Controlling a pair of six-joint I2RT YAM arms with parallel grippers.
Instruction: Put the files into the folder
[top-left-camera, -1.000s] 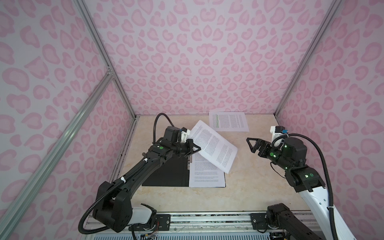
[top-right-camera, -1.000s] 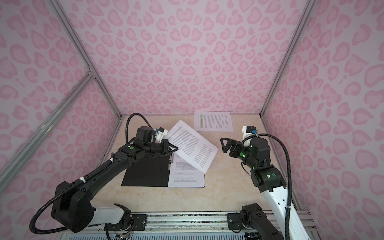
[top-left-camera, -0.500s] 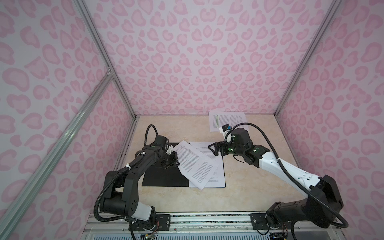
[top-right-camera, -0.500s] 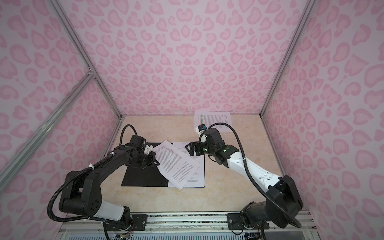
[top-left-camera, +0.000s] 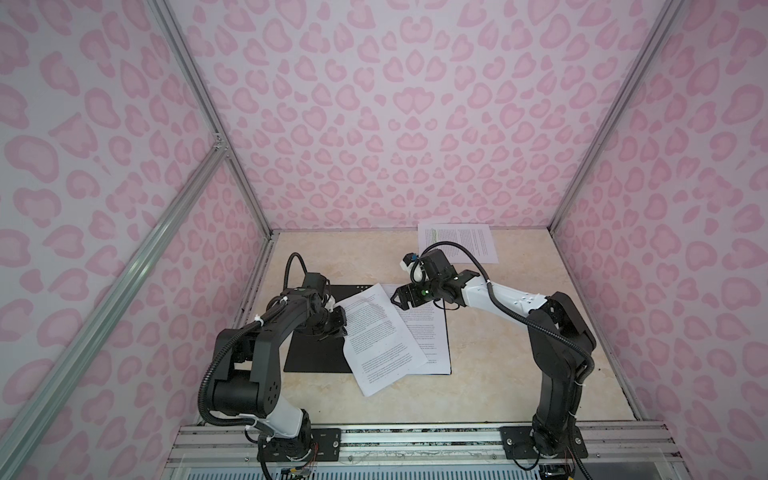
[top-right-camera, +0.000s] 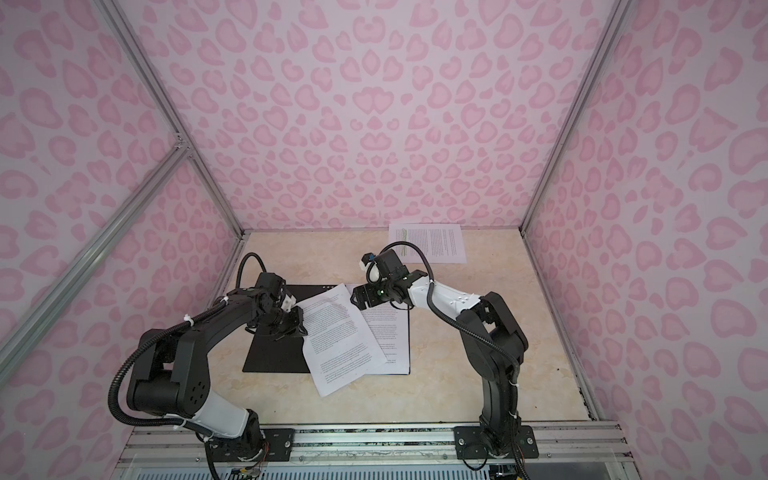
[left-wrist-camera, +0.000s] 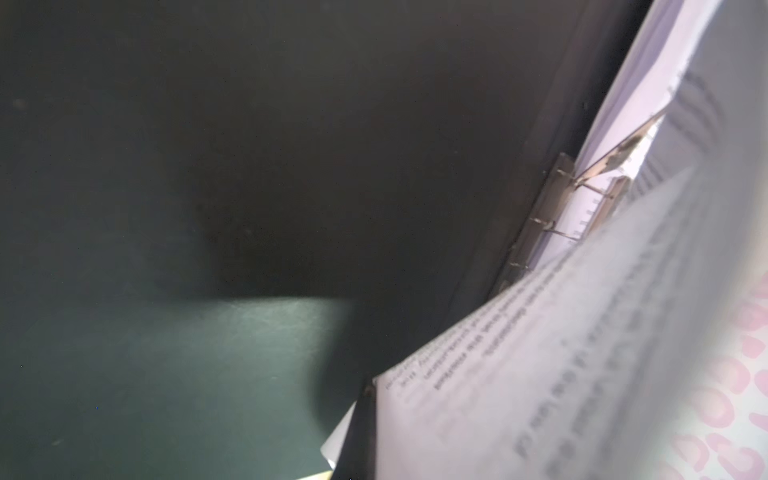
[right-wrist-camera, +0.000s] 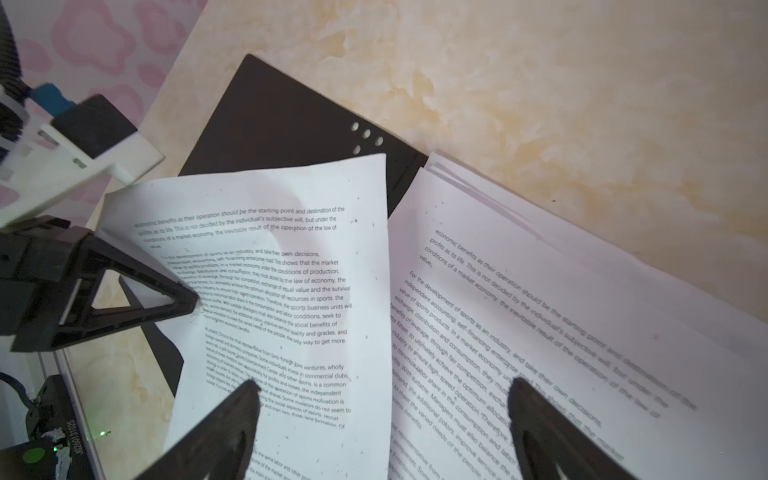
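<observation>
Next, my right gripper pinches the tilted sheet's long edge (top-left-camera: 390, 299) opposite my left gripper, near the sheet's far corner, so it enters the folder (top-left-camera: 318, 349) clip-side edge first.
The folder (top-left-camera: 318, 349) lies open, black inside up, in both top views (top-right-camera: 274, 353). A stack of files (top-left-camera: 430, 332) rests on its right half. One tilted sheet (top-left-camera: 376, 338) lies across the folder's middle and the stack. My left gripper (top-left-camera: 338, 322) is shut on that sheet's left edge. In the left wrist view the sheet (left-wrist-camera: 540, 374) runs past the metal clip (left-wrist-camera: 540, 224). My right gripper (top-left-camera: 397, 297) hangs open just above the sheet's far corner. In the right wrist view its fingers (right-wrist-camera: 232, 424) straddle the edge between the sheet (right-wrist-camera: 291, 291) and the stack (right-wrist-camera: 561, 316).
Another printed sheet with green highlighted lines (top-left-camera: 457, 243) lies at the back of the table, by the rear wall. Pink patterned walls close in three sides. A metal rail (top-left-camera: 415, 436) runs along the front edge, carrying both arm bases.
My right arm has swung in from the right side to hover over the folder's middle. My left gripper has pulled back and lowered the sheet, which is still held bent above the folder.
</observation>
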